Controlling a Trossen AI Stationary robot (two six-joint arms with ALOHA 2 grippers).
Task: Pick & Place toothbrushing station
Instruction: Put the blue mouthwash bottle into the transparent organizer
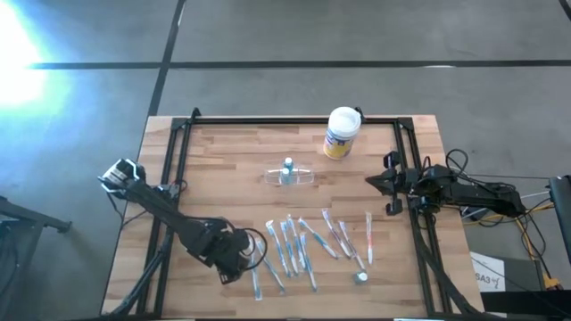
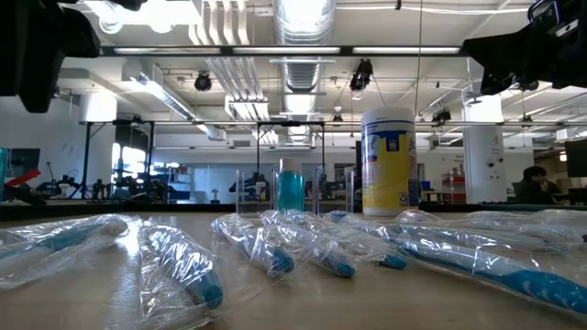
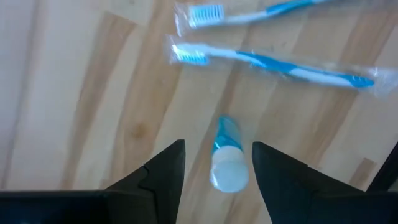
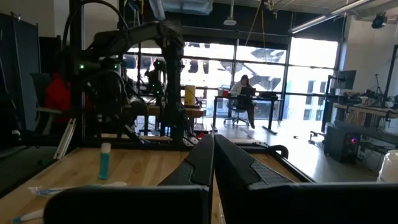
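I need to stand the small blue bottle in the toothbrushing station, so next my left gripper should grab the bottle by its white cap.
The toothbrushing station is a clear plastic holder standing mid-table, with a small blue bottle upright in it. My left gripper hovers over the table's near left part, pointing down, open. In the left wrist view another small blue bottle with a white cap stands between its fingers, its blue end down on the wood. A gap shows on one side of the cap, and the other finger is very close. My right gripper waits shut at the table's right edge.
Several wrapped blue and red toothbrushes lie in a row across the near middle, two of them just beyond my left gripper. A white canister stands at the far side. A small round object sits near the front edge. Black rails frame the table.
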